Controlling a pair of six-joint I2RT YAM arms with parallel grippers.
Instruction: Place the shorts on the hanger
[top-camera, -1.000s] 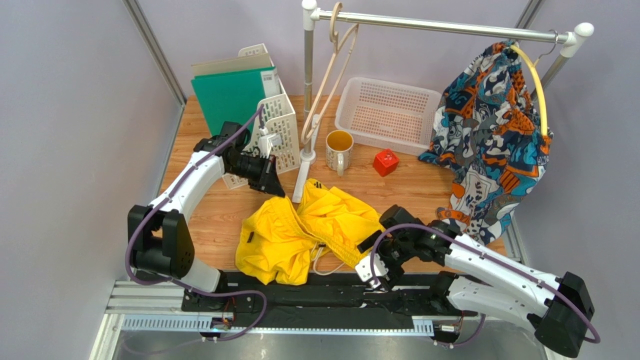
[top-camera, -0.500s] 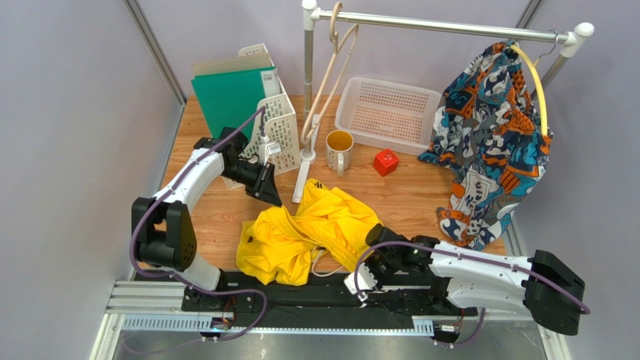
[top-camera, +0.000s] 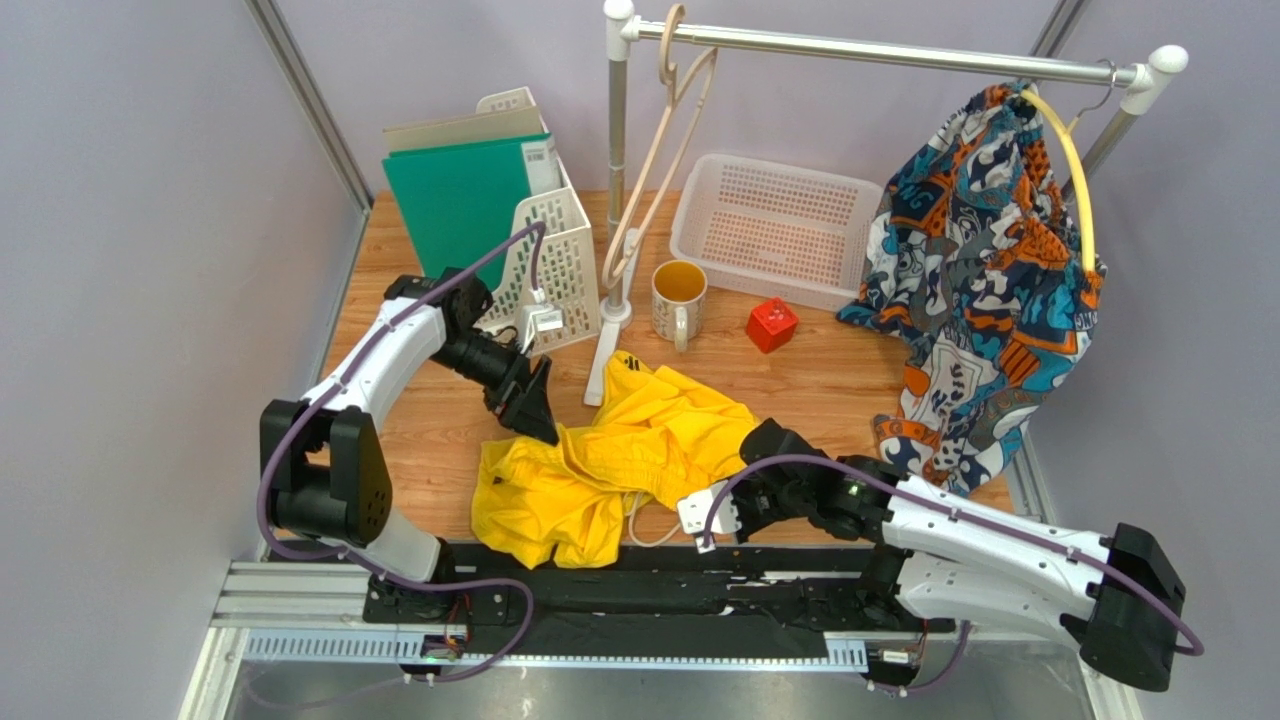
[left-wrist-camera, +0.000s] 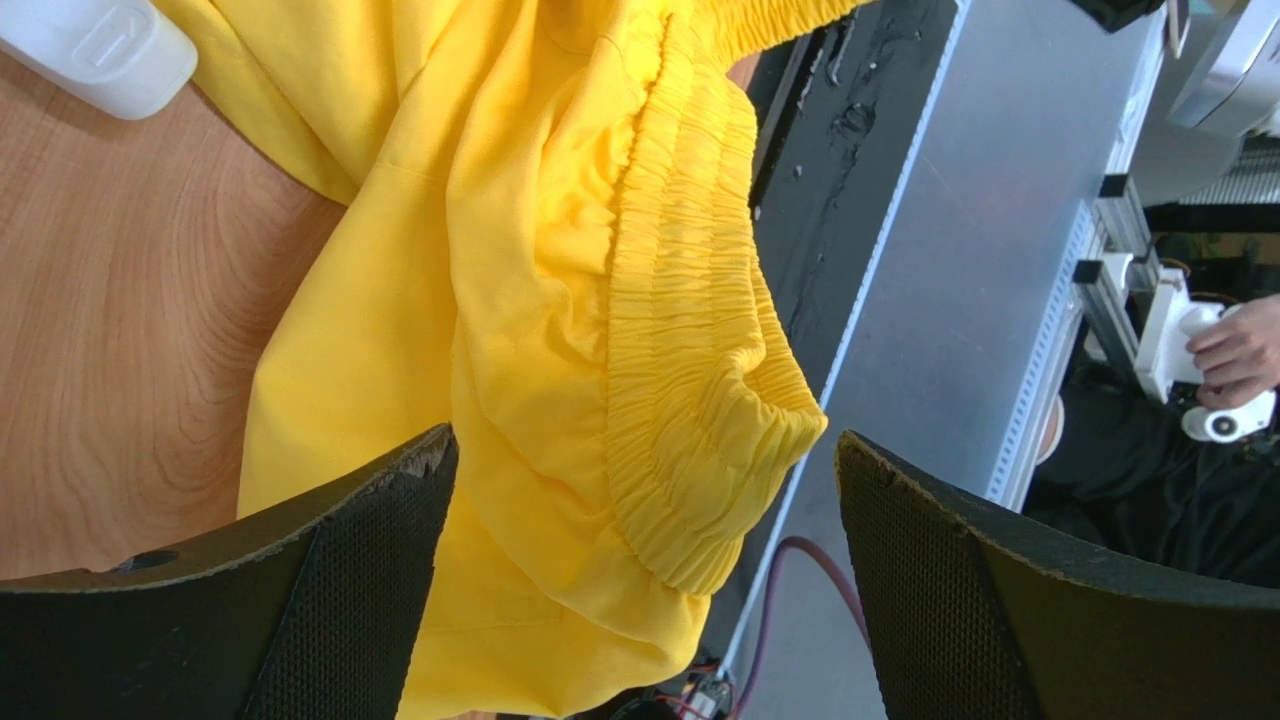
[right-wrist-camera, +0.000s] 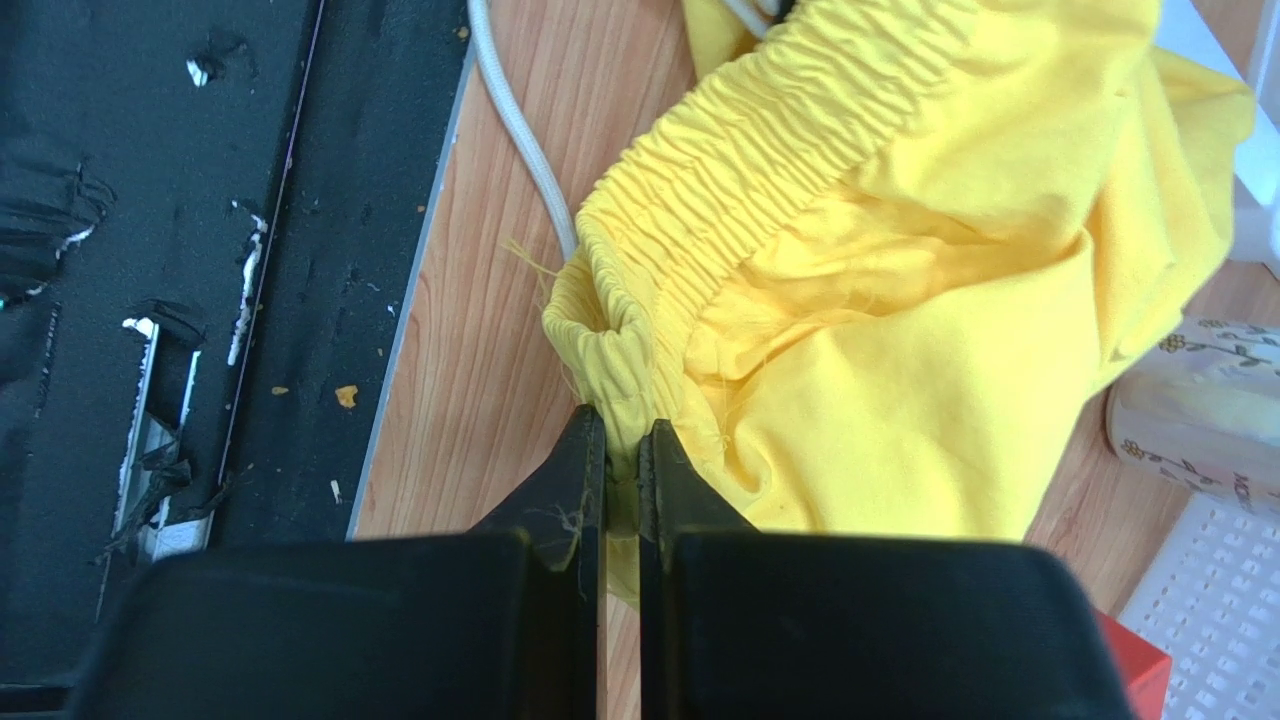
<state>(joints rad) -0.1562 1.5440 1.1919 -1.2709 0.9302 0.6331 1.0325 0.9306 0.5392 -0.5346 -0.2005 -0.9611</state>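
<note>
The waistband needs to be spread for the hanger (top-camera: 661, 150), so my left gripper needs to grab the shorts' free waistband end next, opposite my right gripper.
The yellow shorts (top-camera: 639, 450) lie crumpled on the wooden table near the front edge. My right gripper (top-camera: 703, 516) is at their near right side, and in the right wrist view it (right-wrist-camera: 619, 443) is shut on the end of the elastic waistband (right-wrist-camera: 721, 165). The white drawstring (right-wrist-camera: 519, 135) trails beside it. My left gripper (top-camera: 532, 411) hovers at the shorts' far left side. In the left wrist view it (left-wrist-camera: 646, 503) stands wide open above the gathered waistband (left-wrist-camera: 684, 345), holding nothing. The pale beige hanger (top-camera: 661, 150) hangs on the rail, far from both grippers.
A white file rack (top-camera: 553, 270) with a green folder (top-camera: 458, 188), a mug (top-camera: 678, 300), a red cube (top-camera: 771, 324) and a white basket (top-camera: 774, 225) stand behind the shorts. A patterned garment (top-camera: 977, 285) hangs at the right of the rail (top-camera: 887, 53). The rack's white foot (top-camera: 603, 360) touches the shorts.
My left gripper opened and came down toward the shorts' left side. My right gripper shut on the waistband end and shifted left, bunching the fabric.
</note>
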